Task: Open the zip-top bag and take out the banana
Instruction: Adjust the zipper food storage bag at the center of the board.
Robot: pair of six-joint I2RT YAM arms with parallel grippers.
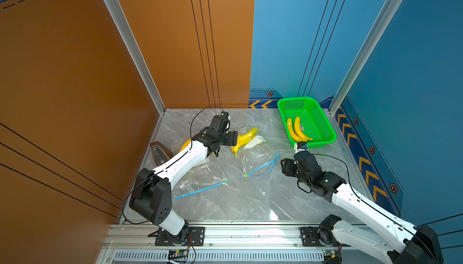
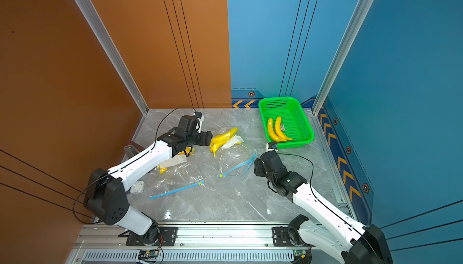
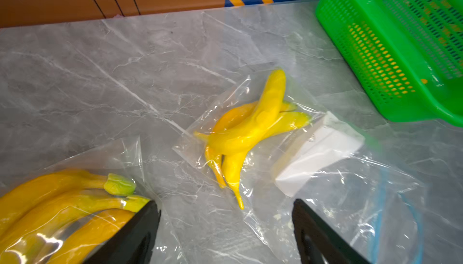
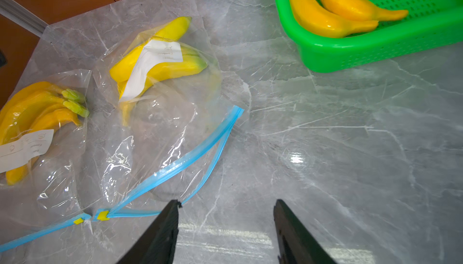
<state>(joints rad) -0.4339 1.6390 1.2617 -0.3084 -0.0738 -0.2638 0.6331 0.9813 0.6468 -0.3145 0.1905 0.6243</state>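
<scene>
My left gripper next needs to grab the zip-top bag (image 1: 258, 160) by the plastic at its closed end, which leaves the zip opening free, so the bananas can come out.
A clear zip-top bag (image 1: 258, 160) lies mid-table, its blue zip (image 4: 175, 167) parted into two strips. A bunch of yellow bananas (image 3: 250, 130) and a white label (image 4: 150, 67) sit at its far, closed end, still inside the plastic. My left gripper (image 3: 225, 205) is open just above that end of the bag, with the bananas (image 1: 244, 138) ahead of its fingers and only flat plastic between them. My right gripper (image 4: 226, 202) is open at the zip end, one fingertip (image 4: 172, 207) at the edge of a blue strip.
A second clear bag (image 1: 198, 182) with bananas (image 4: 32, 115) and a shut blue zip (image 1: 200, 188) lies under my left arm. A green basket (image 1: 318, 143) at the back right holds two loose bananas (image 1: 297, 130). A brown box (image 1: 160, 151) stands by the left wall.
</scene>
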